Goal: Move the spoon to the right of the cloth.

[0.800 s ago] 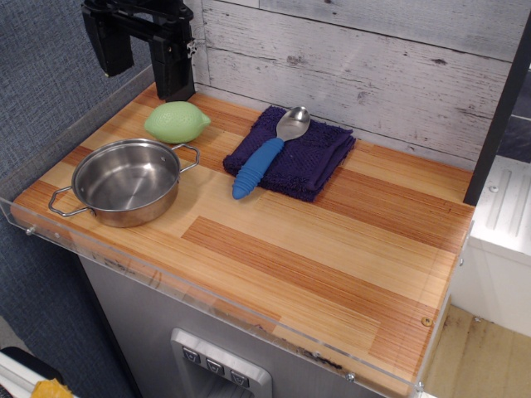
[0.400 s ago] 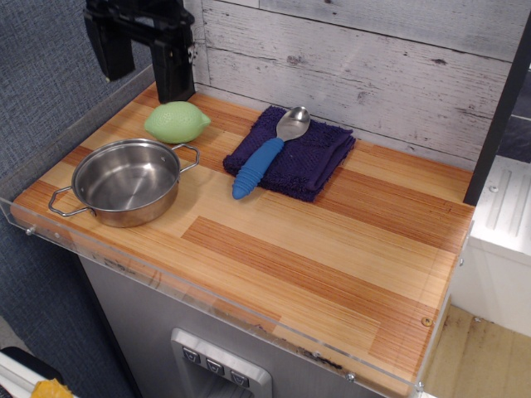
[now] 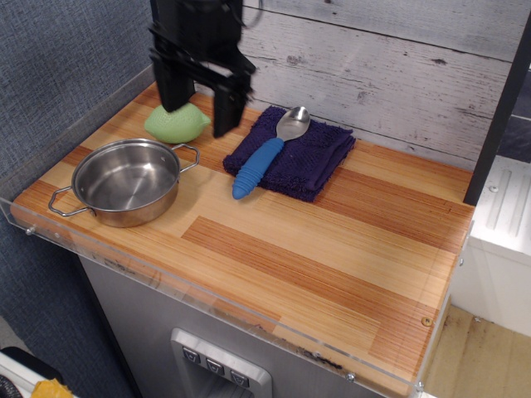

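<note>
I will grab the spoon by the upper part of its blue handle (image 3: 270, 150) next, to move the spoon beside the cloth (image 3: 292, 153).
The spoon (image 3: 267, 153) has a shiny silver bowl and a thick blue handle. It lies across the dark purple cloth (image 3: 292, 153) at the back of the wooden table, bowl toward the wall, handle tip over the cloth's front-left edge. My black gripper (image 3: 199, 112) hangs open and empty above the table, left of the cloth, its two fingers (image 3: 224, 108) pointing down. It partly hides a green lemon-shaped object (image 3: 176, 124).
A steel pot (image 3: 126, 181) with two handles stands at the front left. A clear plastic rim (image 3: 207, 298) runs along the table's front and right edges. A whitewashed plank wall (image 3: 373, 75) backs the table.
My gripper has moved right and down from the back left corner, toward the cloth and spoon. It now covers part of the green object. The spoon and cloth have not moved.
</note>
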You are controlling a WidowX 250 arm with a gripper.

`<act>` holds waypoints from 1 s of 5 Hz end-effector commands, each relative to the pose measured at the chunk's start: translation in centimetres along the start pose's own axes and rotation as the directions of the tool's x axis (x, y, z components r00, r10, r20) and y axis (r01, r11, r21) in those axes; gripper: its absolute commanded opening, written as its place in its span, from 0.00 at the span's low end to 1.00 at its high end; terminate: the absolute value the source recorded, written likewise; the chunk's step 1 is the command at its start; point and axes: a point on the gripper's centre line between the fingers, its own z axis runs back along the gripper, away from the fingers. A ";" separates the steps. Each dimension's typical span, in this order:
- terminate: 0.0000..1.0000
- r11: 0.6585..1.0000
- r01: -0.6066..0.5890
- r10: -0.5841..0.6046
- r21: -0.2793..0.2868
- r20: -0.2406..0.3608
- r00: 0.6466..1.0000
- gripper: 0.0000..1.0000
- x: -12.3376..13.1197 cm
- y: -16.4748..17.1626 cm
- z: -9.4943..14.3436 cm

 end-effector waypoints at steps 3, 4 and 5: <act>0.00 0.995 -0.103 0.103 -0.004 0.103 0.989 1.00 4.7 -1.7 -2.4; 0.00 0.996 -0.089 0.092 -0.024 0.157 0.983 1.00 5.3 -2.4 -2.4; 0.00 0.997 -0.063 0.067 -0.034 0.161 0.985 1.00 5.7 -2.8 -3.2</act>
